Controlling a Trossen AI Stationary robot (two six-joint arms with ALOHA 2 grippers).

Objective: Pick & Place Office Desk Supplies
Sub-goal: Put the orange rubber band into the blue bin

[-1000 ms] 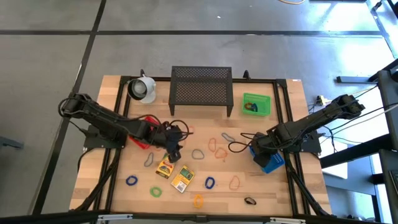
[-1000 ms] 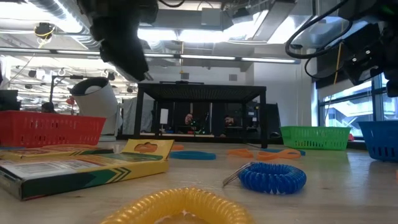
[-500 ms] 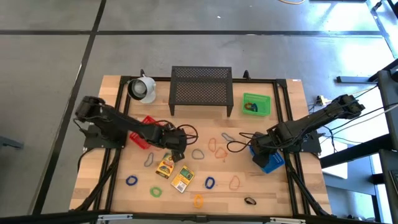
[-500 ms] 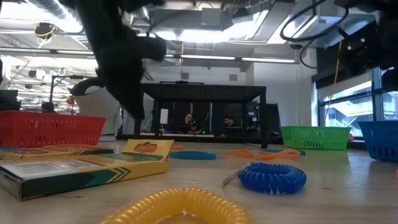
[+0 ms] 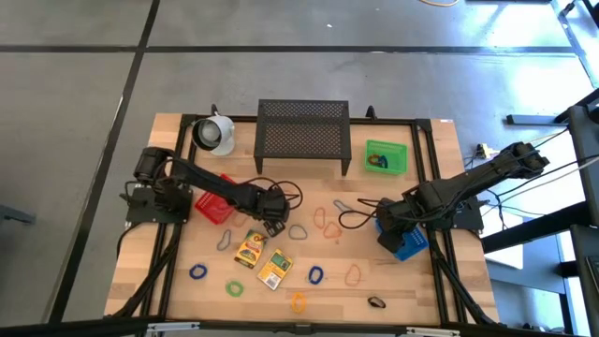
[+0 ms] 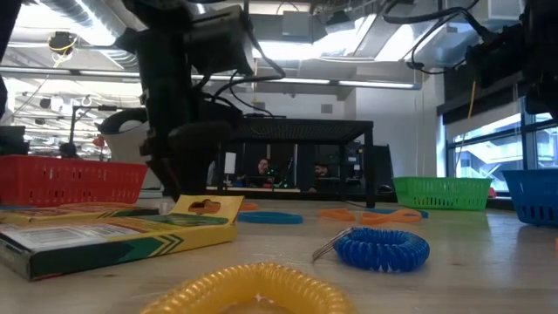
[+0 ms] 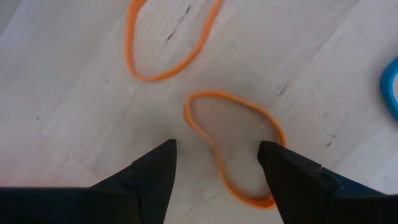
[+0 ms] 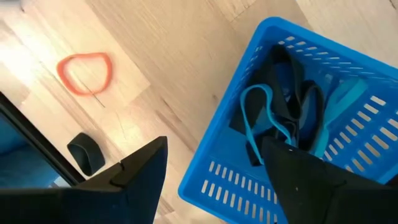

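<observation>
Both fingers of my left gripper reach the table on either side of the orange loop's strand, so closing now would catch the orange loop.
Several thin loops lie flat on the wooden table: orange, grey, blue, green. Two yellow packets lie near the middle, and a dark fabric band sits at the near edge. My left gripper is open and low over the table, beside the far packet. In its wrist view an orange loop shows between the fingers, untouched. My right gripper hangs open over the blue bin, which holds blue and dark loops.
A red bin sits just left of my left gripper, and a green bin stands at the far right. A black mesh stand and a white mug line the far edge. A second orange loop lies farther ahead of the left gripper.
My left gripper has come down toward the table and shifted a little toward the table's right, as its arm stretched out from the left edge. Nothing on the table has moved.
</observation>
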